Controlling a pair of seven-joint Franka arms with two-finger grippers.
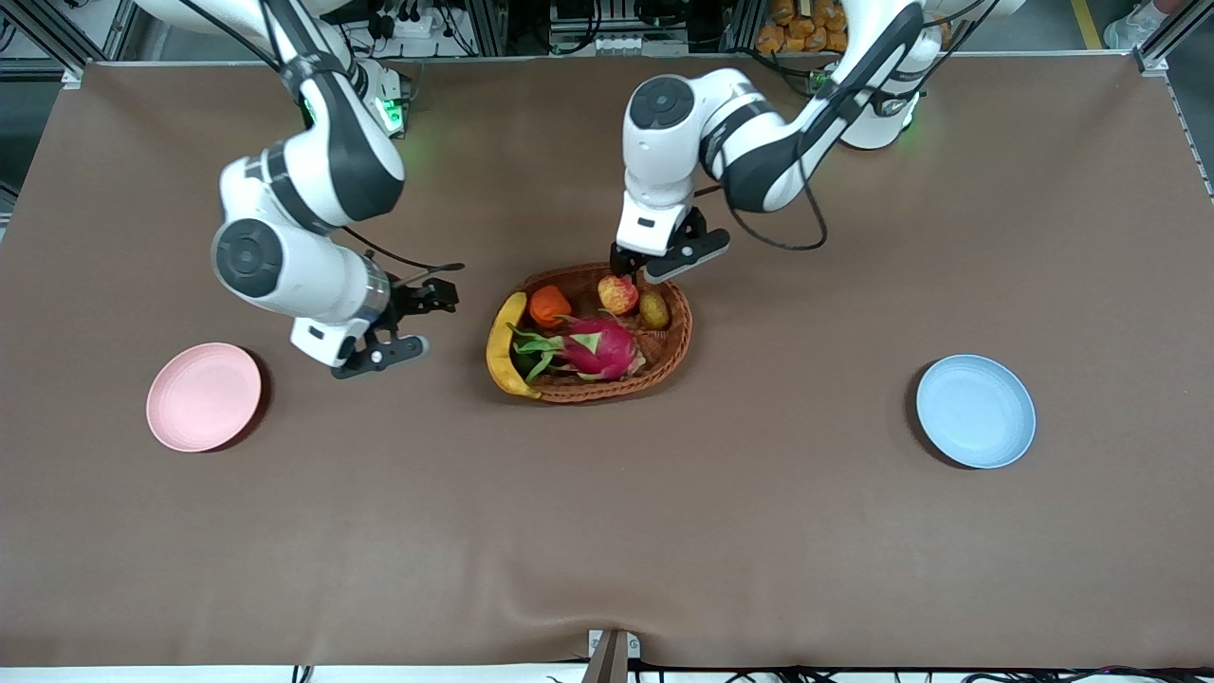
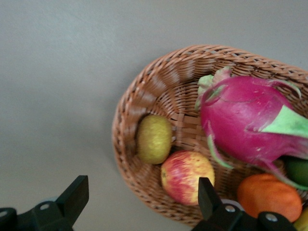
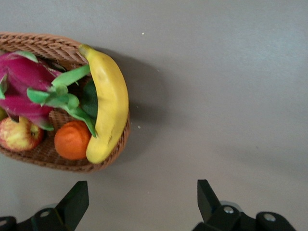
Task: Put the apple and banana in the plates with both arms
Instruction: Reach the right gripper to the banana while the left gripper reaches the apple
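Observation:
I will next grab the apple (image 1: 617, 294) with my left gripper by its round red-and-yellow sides. Then I should put the apple in the blue plate (image 1: 975, 411).
The apple (image 1: 617, 294) lies in the oval wicker basket (image 1: 679, 334) mid-table, at the side nearer the robots. The banana (image 1: 503, 343) lies along the basket's rim at the right arm's end. My left gripper (image 1: 637, 273) is open and empty, over the basket's rim by the apple. In the left wrist view one of its fingers (image 2: 206, 192) is next to the apple (image 2: 187, 177). My right gripper (image 1: 415, 324) is open and empty, over bare table between the pink plate (image 1: 203, 396) and the basket. The right wrist view shows the banana (image 3: 109, 101). The blue plate (image 1: 975, 411) lies toward the left arm's end.
The basket also holds an orange fruit (image 1: 549, 305), a brownish-green kiwi (image 1: 653, 309) and a pink dragon fruit (image 1: 599, 348) with green leaves, which partly overlap the banana. A brown cloth covers the table.

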